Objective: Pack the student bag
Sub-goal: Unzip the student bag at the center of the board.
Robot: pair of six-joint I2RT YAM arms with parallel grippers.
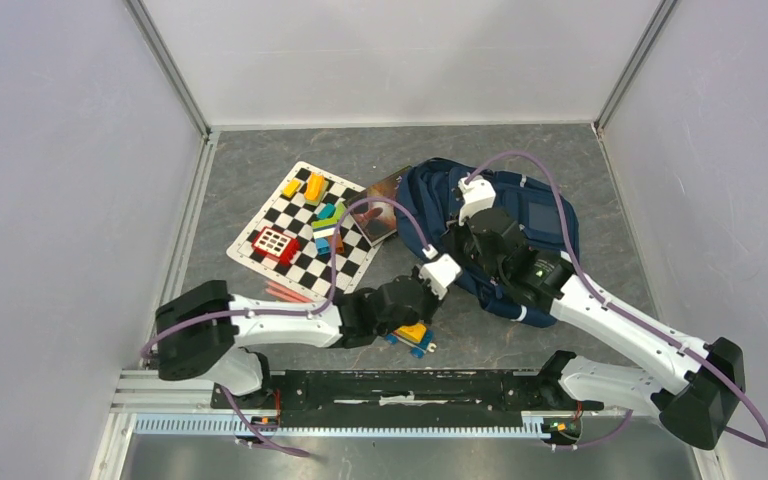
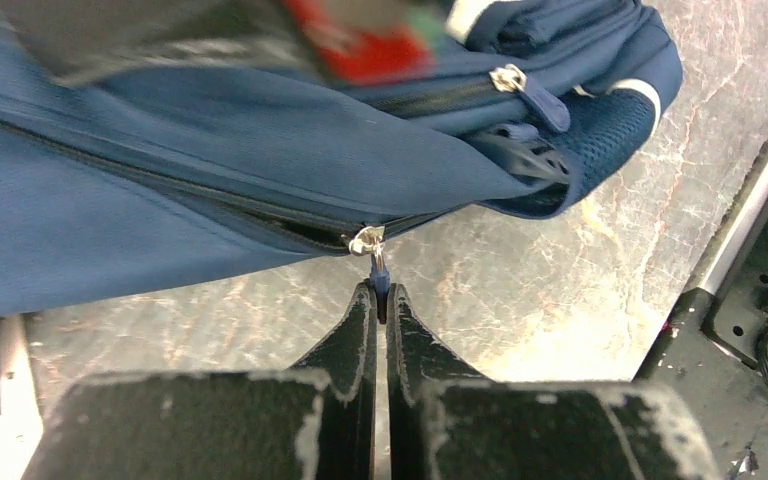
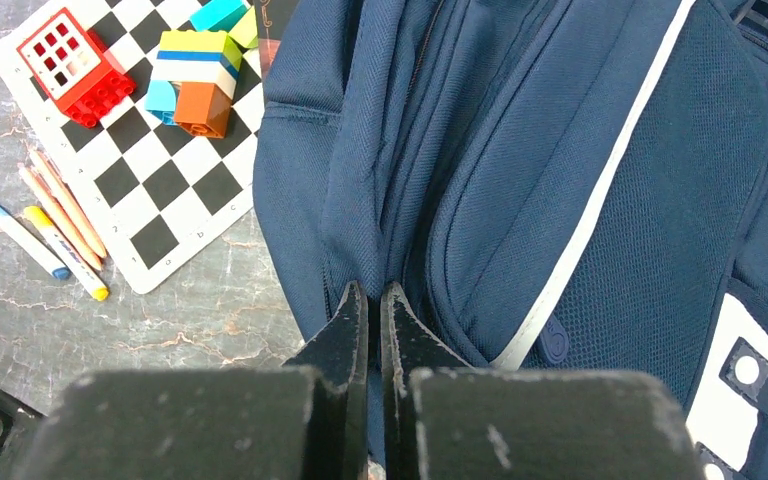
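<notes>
My left gripper should move the pull tab about 9 cm to the right and about 5 cm back toward my base, to the seam's end, before opening to let go, or it would end short: the seam runs on past the silver slider (image 2: 365,240).
The student bag (image 1: 535,215) is a navy-blue backpack with a pale stripe (image 3: 600,200), lying on the grey table right of centre. My left gripper (image 1: 452,285) is at the bag's near-left edge. In the left wrist view the left gripper (image 2: 381,292) is shut on the small blue pull tab (image 2: 380,268) that hangs from a silver zip slider (image 2: 365,240). My right gripper (image 1: 452,237) reaches onto the bag from the right. The right wrist view shows the right gripper (image 3: 374,292) shut on a fold of the bag's blue fabric (image 3: 360,180) beside a zip seam.
A chequered mat (image 1: 332,262) left of the bag carries a red brick (image 1: 273,243) and several coloured bricks (image 1: 325,222). Pencils and markers (image 3: 45,230) lie by its near corner. A book (image 1: 385,205) leans at the bag's left. Yellow-blue bricks (image 1: 412,338) sit under the left arm.
</notes>
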